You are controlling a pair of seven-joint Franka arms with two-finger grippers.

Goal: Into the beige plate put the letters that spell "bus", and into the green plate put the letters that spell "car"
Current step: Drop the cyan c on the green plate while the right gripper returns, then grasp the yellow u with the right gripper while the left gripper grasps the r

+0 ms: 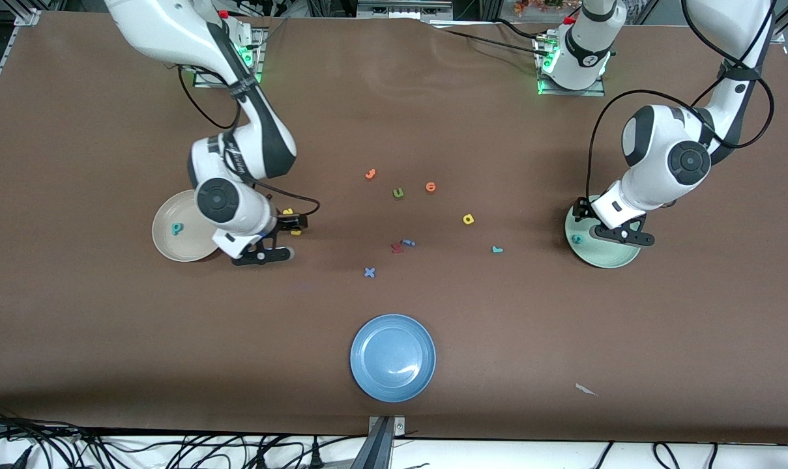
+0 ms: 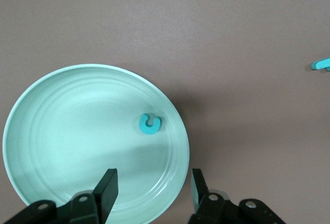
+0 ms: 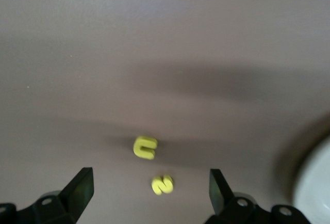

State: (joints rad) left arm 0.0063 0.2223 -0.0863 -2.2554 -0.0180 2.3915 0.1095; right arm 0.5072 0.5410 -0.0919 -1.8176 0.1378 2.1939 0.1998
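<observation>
The right gripper grabs the yellow u next, to help spell "bus" in the beige plate [image 1: 172,251] [image 3: 315,180].
The teal b [image 1: 176,227] lies in the beige plate [image 1: 172,251]. Beside that plate, my right gripper [image 1: 292,237] hangs open low over the table, with the yellow s [image 3: 163,184] between its fingers and the yellow u [image 3: 145,147] just ahead. The plate's rim [image 3: 317,182] shows at the edge of the right wrist view. My left gripper [image 2: 152,190] stands open and empty over the rim of the green plate [image 2: 51,131], where the teal c [image 2: 150,123] lies. The yellow a [image 1: 468,219] and teal r [image 1: 496,249] lie on the table between the plates.
Mid-table lie two orange letters [image 1: 370,173] [image 1: 431,187], an olive-green letter [image 1: 398,193], a dark red letter [image 1: 397,247], a small blue piece [image 1: 408,243] and a blue x [image 1: 369,272]. A blue plate [image 1: 393,357] sits nearer the front camera.
</observation>
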